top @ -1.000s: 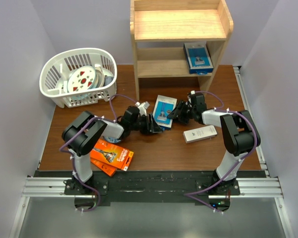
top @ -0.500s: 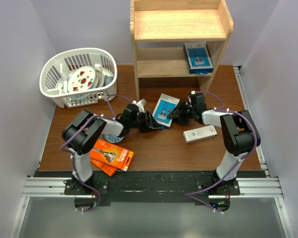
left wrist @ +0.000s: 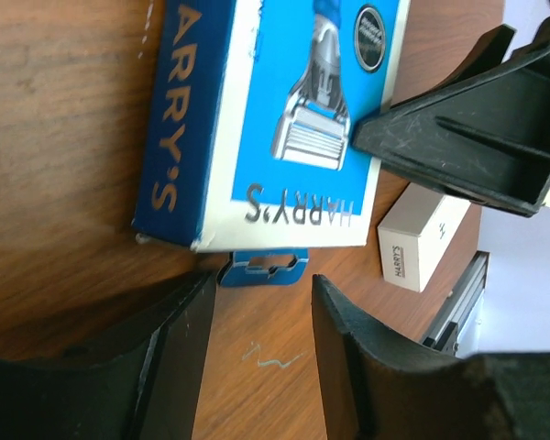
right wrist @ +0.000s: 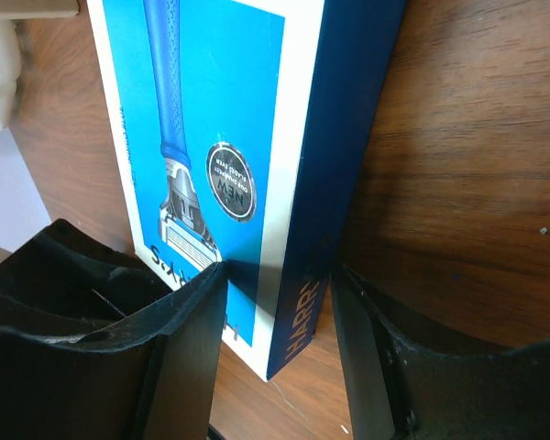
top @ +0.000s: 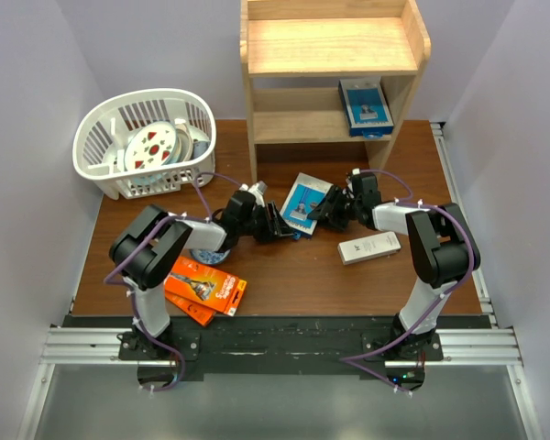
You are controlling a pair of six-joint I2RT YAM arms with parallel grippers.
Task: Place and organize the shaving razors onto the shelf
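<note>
The left gripper should close now, because the pack's blue hang tab (top: 296,236) (left wrist: 264,269) is between its open fingers and would be caught.
A blue Harry's razor pack (top: 304,202) lies on the brown table in front of the pine shelf (top: 330,48). My right gripper (top: 326,210) holds its right edge: in the right wrist view the jaws (right wrist: 275,293) close across the pack (right wrist: 229,137), one finger on its face and one against its navy side. My left gripper (top: 280,225) is open at the pack's near end. In the left wrist view its fingers (left wrist: 179,348) flank the pack's blue hang tab (left wrist: 264,266) without touching it. A second blue pack (top: 365,105) lies on the lower shelf tier.
A white Harry's box (top: 369,247) lies near the right arm and also shows in the left wrist view (left wrist: 422,243). Two orange razor packs (top: 204,289) lie at the near left. A white slotted basket (top: 147,137) with plates stands at the far left.
My left gripper has moved slightly left at the blue pack's near end. The pack has shifted and tilted slightly. The right arm has barely moved.
</note>
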